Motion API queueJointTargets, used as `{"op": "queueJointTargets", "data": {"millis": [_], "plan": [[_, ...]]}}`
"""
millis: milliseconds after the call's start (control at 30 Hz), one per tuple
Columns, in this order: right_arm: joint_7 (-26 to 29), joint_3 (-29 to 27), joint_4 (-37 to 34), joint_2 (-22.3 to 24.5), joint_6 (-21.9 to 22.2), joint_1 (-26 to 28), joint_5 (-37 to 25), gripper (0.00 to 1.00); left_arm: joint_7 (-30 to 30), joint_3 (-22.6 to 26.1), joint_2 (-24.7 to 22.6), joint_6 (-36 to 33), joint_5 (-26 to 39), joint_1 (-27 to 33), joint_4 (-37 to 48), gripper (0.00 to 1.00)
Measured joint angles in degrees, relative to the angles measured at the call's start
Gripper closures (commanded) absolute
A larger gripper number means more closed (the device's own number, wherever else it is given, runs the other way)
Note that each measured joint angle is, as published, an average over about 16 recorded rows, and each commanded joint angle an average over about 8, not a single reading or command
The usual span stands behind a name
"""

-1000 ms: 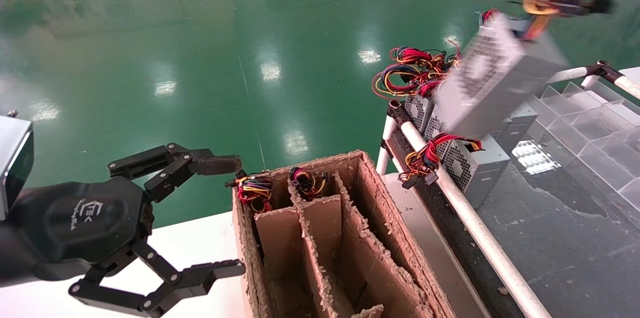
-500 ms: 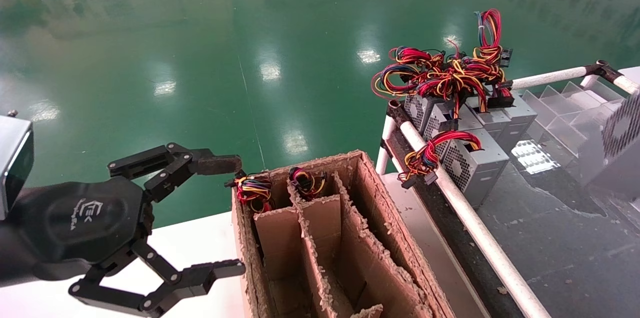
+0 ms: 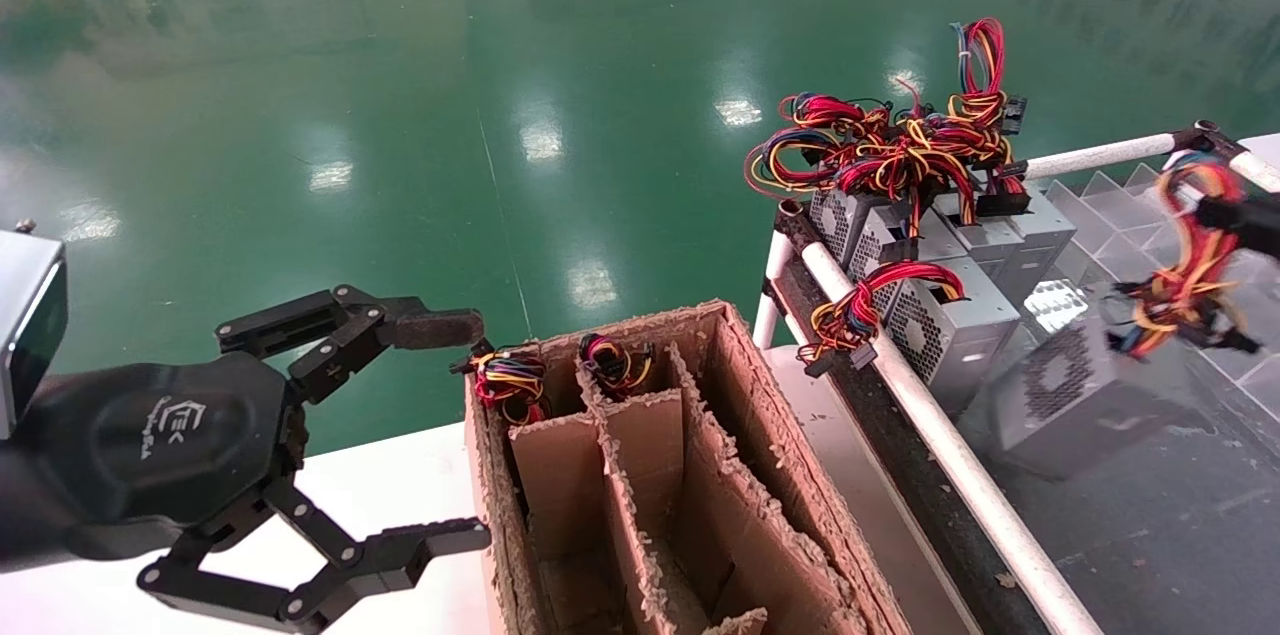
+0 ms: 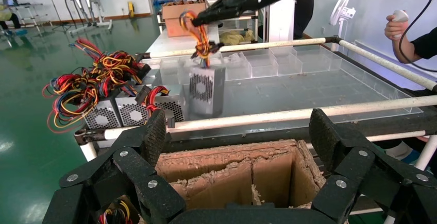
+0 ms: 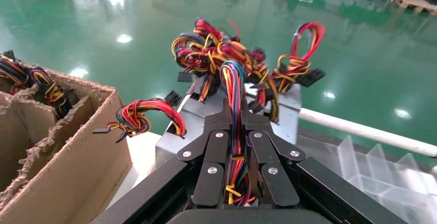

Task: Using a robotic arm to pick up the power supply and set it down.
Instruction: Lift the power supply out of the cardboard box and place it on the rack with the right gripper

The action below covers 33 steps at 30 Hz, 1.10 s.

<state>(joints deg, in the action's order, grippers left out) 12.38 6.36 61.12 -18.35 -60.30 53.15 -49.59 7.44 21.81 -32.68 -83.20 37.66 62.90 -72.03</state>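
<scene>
The power supply is tilted, and its lower edge hangs over the dark table. My right gripper needs to stay closed on it and should move about 11 cm across, toward the row of power supplies, and let go only once it stands flat beside the row.
My right gripper (image 5: pixel 234 112) is shut on the coloured wire bundle (image 5: pixel 233 82) of a grey power supply (image 3: pixel 1075 397). The box hangs by those wires (image 3: pixel 1185 277) low over the dark table (image 3: pixel 1150 535), beside the row of similar supplies; whether it touches the table I cannot tell. The left wrist view shows the same gripper (image 4: pixel 203 18) above the hanging supply (image 4: pixel 206 87). My left gripper (image 3: pixel 465 430) stays open and empty next to the cardboard box, its fingers (image 4: pixel 154 136) spread wide.
A brown cardboard divider box (image 3: pixel 760 475) stands in front, with wire bundles (image 3: pixel 510 380) in its far compartments. A white rail (image 3: pixel 930 435) edges the dark table. Several power supplies (image 3: pixel 930 325) with tangled wires (image 3: pixel 890 150) line the far corner. Clear plastic dividers (image 3: pixel 1130 245) lie behind.
The held power supply came down from high at the far right, swung out to the right edge, and now hangs low beside the row. The left arm has not moved.
</scene>
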Motion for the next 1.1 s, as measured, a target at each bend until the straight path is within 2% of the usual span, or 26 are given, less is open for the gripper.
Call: {"op": "queueJointTargets", "data": {"millis": [267,633,1000,1033,1067,1100], "plan": [[0.63,5.04,-1.45,-6.58,1.2,7.32,-6.1,1.0,0.0,0.0,0.0,0.0,0.0,0.0,0.0,0.0],[-0.58,11.29,-9.59,-15.0,-1.15,19.96,-14.15,1.0,0.0,0.01,0.0,0.0,0.0,0.0,0.0,0.0],[-5.45,12.87,-17.78,-20.02,-2.48,25.93,-16.56,1.0,0.0,0.01,0.0,0.0,-0.01,0.0,0.0,0.0],[-5.93,12.86,-18.31,-20.28,-2.64,26.18,-16.52,0.99,0.0,0.01,0.0,0.0,-0.01,0.0,0.0,0.0],[-6.39,12.82,-18.81,-20.51,-2.83,26.39,-16.44,0.94,0.0,0.01,0.0,0.0,-0.01,0.0,0.0,0.0],[-6.83,12.78,-19.29,-20.71,-3.04,26.57,-16.34,0.82,0.0,0.01,0.0,0.0,-0.01,0.0,0.0,0.0]]}}
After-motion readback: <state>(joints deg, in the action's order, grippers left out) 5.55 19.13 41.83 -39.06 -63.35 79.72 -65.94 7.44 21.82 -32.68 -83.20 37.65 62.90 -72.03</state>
